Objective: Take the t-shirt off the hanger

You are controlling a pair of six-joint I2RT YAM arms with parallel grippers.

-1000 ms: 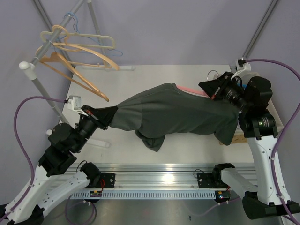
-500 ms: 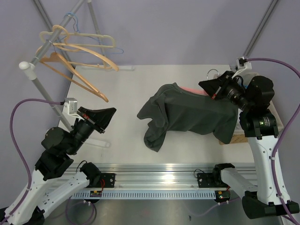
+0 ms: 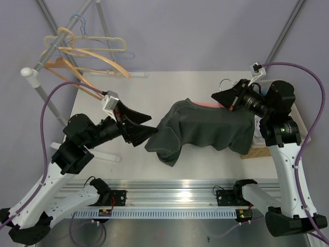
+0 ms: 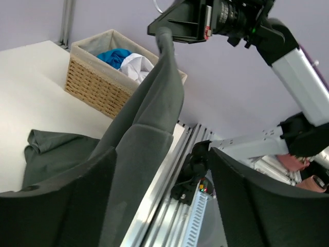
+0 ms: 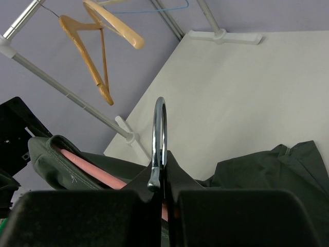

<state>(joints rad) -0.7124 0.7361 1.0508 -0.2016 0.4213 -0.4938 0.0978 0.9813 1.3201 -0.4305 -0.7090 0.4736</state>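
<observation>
My left gripper should next take hold of the t-shirt (image 3: pixel 205 131) by its edge away from the hook (image 3: pixel 158 140) to pull the t-shirt off the pink hanger.
The dark grey t-shirt (image 3: pixel 205 131) hangs bunched on a pink hanger (image 3: pixel 206 104) above the table's right half. My right gripper (image 3: pixel 226 98) is shut on the hanger's metal hook (image 5: pixel 159 128), holding it off the table; the pink arm (image 5: pixel 97 172) shows inside the collar. My left gripper (image 3: pixel 142 127) stands open at the shirt's left edge, raised above the table. In the left wrist view the shirt (image 4: pixel 149 118) drapes down just inside the left finger (image 4: pixel 56 200); whether it touches the cloth I cannot tell.
A wicker basket (image 4: pixel 97 77) with blue and white cloths sits at the table's right edge (image 3: pixel 254 152), partly under the shirt. A clothes rack with several wooden hangers (image 3: pixel 87 56) stands at the back left. The metal rail (image 3: pixel 169 188) runs along the near edge.
My left gripper let go of the shirt's sleeve, then came up open to the shirt's left edge. The stretched shirt slackened and bunched toward the right.
</observation>
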